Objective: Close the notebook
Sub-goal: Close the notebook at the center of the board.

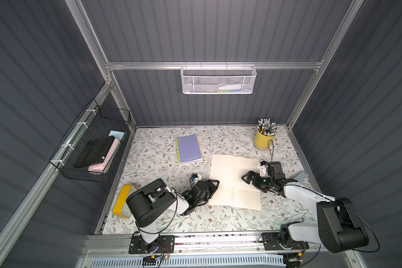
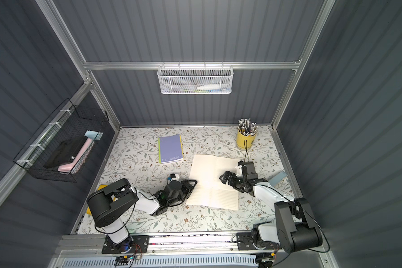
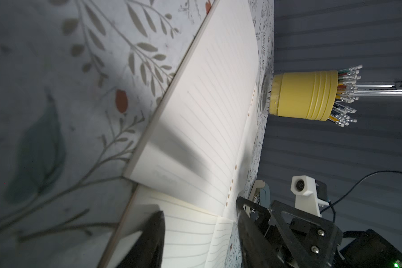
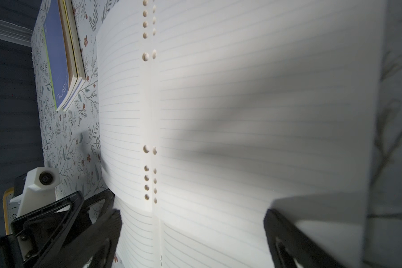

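Note:
The left gripper pinches the notebook's outer page edge next, opposite the spine, so that side of the notebook swings over to close the notebook.
The notebook lies open on the floral table, cream lined pages up, with punched holes along its spine. My left gripper sits low at the left page's outer edge. In the left wrist view its jaws stand apart over the lined page and grip nothing. My right gripper is over the right page. Its jaws are spread wide from the spine to that page's outer edge, where one finger hovers above the paper and casts a shadow on it.
A closed purple notebook lies at the back left of the table. A yellow cup of pencils stands at the back right. A pale blue pad lies by the right arm, and a yellow-rimmed object by the left arm's base. Wire baskets hang on the walls.

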Controlling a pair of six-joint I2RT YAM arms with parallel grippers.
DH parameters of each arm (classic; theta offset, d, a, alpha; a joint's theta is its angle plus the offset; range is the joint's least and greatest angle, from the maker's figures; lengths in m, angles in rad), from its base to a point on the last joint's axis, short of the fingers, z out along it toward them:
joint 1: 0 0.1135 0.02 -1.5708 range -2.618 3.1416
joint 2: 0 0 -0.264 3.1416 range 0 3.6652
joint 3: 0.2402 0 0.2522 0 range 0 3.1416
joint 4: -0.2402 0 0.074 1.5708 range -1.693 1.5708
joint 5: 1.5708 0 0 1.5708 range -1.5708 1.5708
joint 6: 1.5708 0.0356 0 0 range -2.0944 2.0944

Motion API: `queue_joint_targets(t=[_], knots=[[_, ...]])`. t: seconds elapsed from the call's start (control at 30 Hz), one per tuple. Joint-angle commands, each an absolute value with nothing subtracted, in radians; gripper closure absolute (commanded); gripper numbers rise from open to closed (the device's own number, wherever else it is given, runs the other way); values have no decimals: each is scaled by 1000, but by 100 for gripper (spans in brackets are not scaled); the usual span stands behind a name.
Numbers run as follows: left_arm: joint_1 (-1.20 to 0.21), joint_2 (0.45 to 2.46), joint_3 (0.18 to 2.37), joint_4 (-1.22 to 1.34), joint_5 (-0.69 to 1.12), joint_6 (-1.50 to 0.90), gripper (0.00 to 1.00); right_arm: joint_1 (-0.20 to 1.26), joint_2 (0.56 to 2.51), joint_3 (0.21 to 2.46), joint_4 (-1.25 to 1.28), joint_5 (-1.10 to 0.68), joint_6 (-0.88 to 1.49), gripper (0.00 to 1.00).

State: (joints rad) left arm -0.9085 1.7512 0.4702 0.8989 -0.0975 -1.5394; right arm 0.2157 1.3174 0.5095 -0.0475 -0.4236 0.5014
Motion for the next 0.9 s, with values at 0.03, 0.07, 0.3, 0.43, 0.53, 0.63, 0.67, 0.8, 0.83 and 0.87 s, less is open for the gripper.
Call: queue_joint_targets(t=[0.03, 0.07, 0.3, 0.43, 0.53, 0.63, 0.67, 0.8, 0.83, 0.87], knots=[[-913, 1764, 459, 889, -164, -1557, 52, 216, 1344, 475, -124, -411, 503, 1], [-913, 1764, 456, 886, -179, -1563, 53, 216, 1343, 473, -124, -411, 503, 1], [-922, 1820, 439, 967, -281, -1655, 58, 216, 1335, 469, -127, -411, 507, 1], [-927, 1879, 460, 1015, -285, -1699, 58, 215, 1329, 469, -129, -411, 510, 1], [-935, 1922, 474, 1065, -293, -1726, 57, 215, 1329, 468, -126, -413, 512, 1], [-953, 1947, 485, 1080, -316, -1759, 57, 216, 1329, 467, -129, -417, 511, 1], [-962, 1952, 488, 1081, -329, -1771, 57, 216, 1326, 465, -130, -416, 509, 1], [-988, 1959, 499, 1074, -379, -1819, 57, 216, 1324, 466, -132, -417, 509, 1], [-991, 1960, 504, 1074, -388, -1822, 58, 215, 1322, 467, -134, -417, 507, 1], [-991, 1960, 506, 1071, -391, -1825, 58, 215, 1322, 467, -132, -419, 508, 1]])
